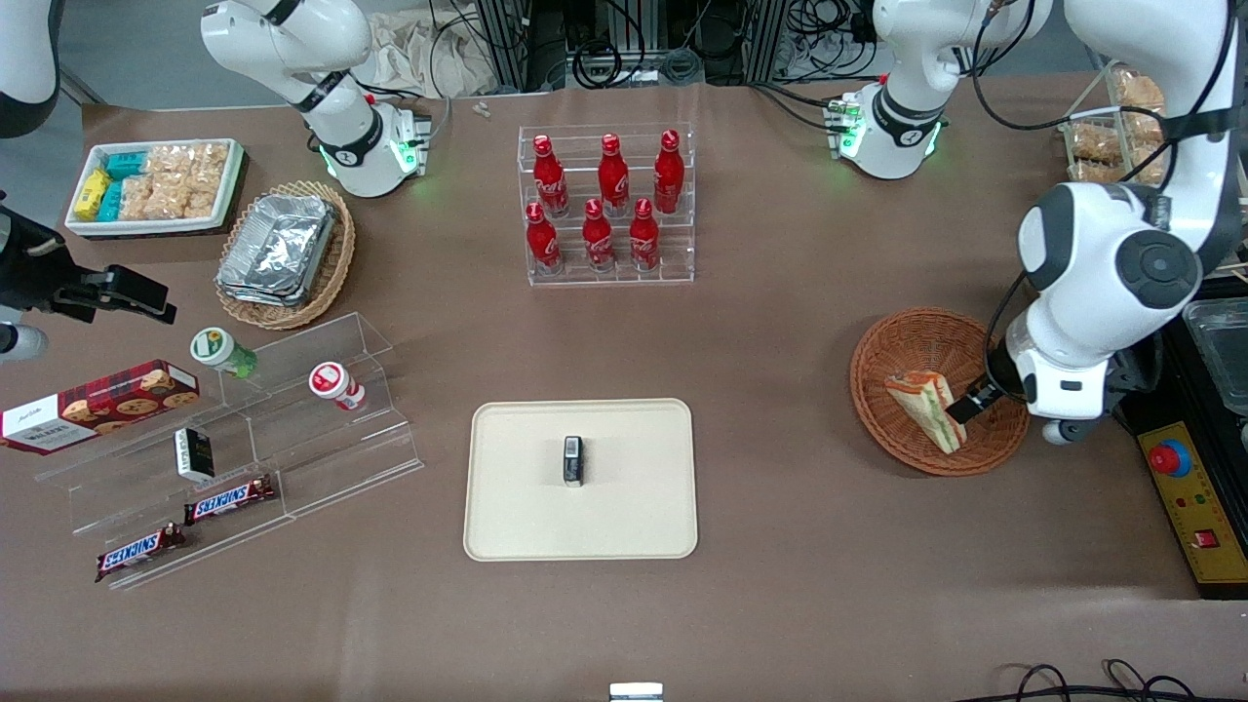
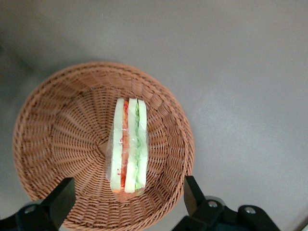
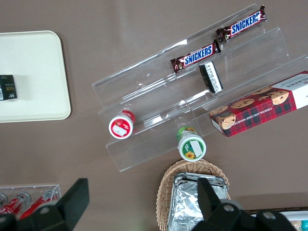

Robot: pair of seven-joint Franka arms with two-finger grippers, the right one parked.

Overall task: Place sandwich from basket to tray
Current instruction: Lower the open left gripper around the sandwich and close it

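Observation:
The sandwich (image 2: 128, 147) has two flat bread sides along its narrow width, so the robot's gripper next needs to pick it up across those bread sides near the sandwich's end (image 2: 129, 175).
The sandwich (image 1: 926, 408), a wrapped wedge of pale bread with red and green filling, lies in the reddish-brown wicker basket (image 1: 902, 351) toward the working arm's end of the table. In the left wrist view the sandwich (image 2: 128, 147) stands on edge inside the basket (image 2: 62, 130). My left gripper (image 1: 980, 402) hangs above the basket beside the sandwich. Its fingers (image 2: 60, 199) are spread wide on either side of the sandwich's end, touching nothing. The gripper (image 2: 126, 202) is open. The cream tray (image 1: 624, 507) lies mid-table and carries a small dark box (image 1: 573, 460).
A clear rack of red bottles (image 1: 609, 210) stands farther from the camera than the tray. An acrylic step shelf (image 1: 292, 429) with snack bars, cups and a cookie box lies toward the parked arm's end. A yellow control box (image 1: 1194, 507) sits beside the basket.

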